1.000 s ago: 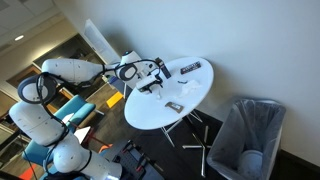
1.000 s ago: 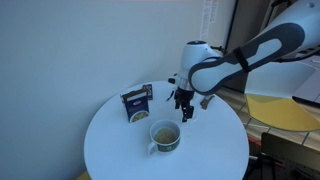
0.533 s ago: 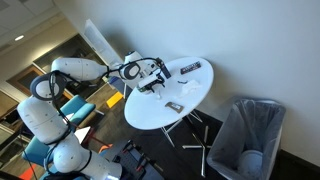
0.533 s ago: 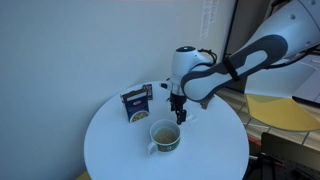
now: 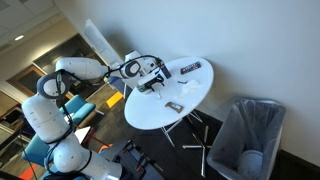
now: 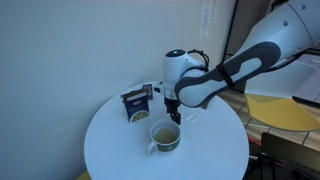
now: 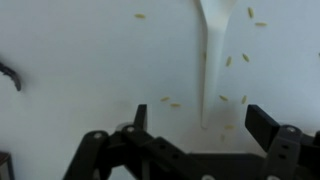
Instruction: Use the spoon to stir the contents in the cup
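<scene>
Next, my gripper picks up the white spoon (image 7: 209,55) by its handle end, so the spoon's bowl stays free to stir in the cup.
In the wrist view a white spoon (image 7: 209,55) lies on the white table (image 7: 80,60), its handle end reaching down between my fingers. My gripper (image 7: 201,114) is open and straddles that handle end without touching it. Small pale grains lie scattered round the spoon. In an exterior view the squat white and green cup (image 6: 165,137) stands on the table (image 6: 110,140) with pale contents, and my gripper (image 6: 174,116) points down just behind its far rim. The spoon is just right of the gripper there. The gripper also shows in an exterior view (image 5: 150,80) over the table's far side.
A blue packet (image 6: 136,103) stands on the table behind and left of the cup. A dark flat object (image 5: 172,106) and a long dark item (image 5: 190,68) lie on the table. A grey bin (image 5: 248,135) stands on the floor beside it.
The arm has swung left over the table, so the gripper is now closer to the cup's far rim. The jaws stay open.
</scene>
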Motion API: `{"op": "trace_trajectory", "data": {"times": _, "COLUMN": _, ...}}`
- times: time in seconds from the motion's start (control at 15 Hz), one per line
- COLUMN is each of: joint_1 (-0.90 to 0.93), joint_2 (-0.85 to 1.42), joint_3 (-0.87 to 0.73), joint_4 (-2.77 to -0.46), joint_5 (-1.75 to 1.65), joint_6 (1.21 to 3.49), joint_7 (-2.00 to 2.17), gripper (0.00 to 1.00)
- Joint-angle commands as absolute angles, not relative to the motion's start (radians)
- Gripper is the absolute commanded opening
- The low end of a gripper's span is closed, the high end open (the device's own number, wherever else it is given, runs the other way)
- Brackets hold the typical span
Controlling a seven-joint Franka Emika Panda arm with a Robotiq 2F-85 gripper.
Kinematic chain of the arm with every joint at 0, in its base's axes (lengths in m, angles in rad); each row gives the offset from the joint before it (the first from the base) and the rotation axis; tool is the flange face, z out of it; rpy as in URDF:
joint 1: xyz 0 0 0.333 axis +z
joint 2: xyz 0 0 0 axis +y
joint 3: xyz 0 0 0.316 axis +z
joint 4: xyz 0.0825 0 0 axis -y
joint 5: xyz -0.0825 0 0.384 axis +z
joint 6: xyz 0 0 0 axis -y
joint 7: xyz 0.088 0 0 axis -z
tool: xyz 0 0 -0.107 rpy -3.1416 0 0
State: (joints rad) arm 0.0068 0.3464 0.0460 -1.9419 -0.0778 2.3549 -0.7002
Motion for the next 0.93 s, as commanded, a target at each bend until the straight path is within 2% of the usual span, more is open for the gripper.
{"op": "trace_trajectory", "data": {"times": 0.0, "joint_1": 0.010, "joint_2": 0.373, "joint_3": 0.053, "joint_4": -1.885, "joint_5": -0.119, "joint_6": 2.292, "joint_7": -0.652, "gripper": 1.00}}
{"op": "trace_trajectory", "data": {"times": 0.67, "joint_1": 0.006, "joint_2": 0.407, "joint_3": 0.050, "joint_4": -1.840, "joint_5": -0.136, "joint_6": 2.219, "joint_7": -0.618, "gripper": 0.99}}
{"op": "trace_trajectory", "data": {"times": 0.73, "joint_1": 0.005, "joint_2": 0.407, "joint_3": 0.050, "joint_4": -1.839, "joint_5": -0.137, "joint_6": 2.216, "joint_7": -0.618, "gripper": 0.74}}
{"op": "trace_trajectory", "data": {"times": 0.87, "joint_1": 0.003, "joint_2": 0.409, "joint_3": 0.050, "joint_4": -1.836, "joint_5": -0.140, "joint_6": 2.211, "joint_7": -0.609, "gripper": 0.72}}
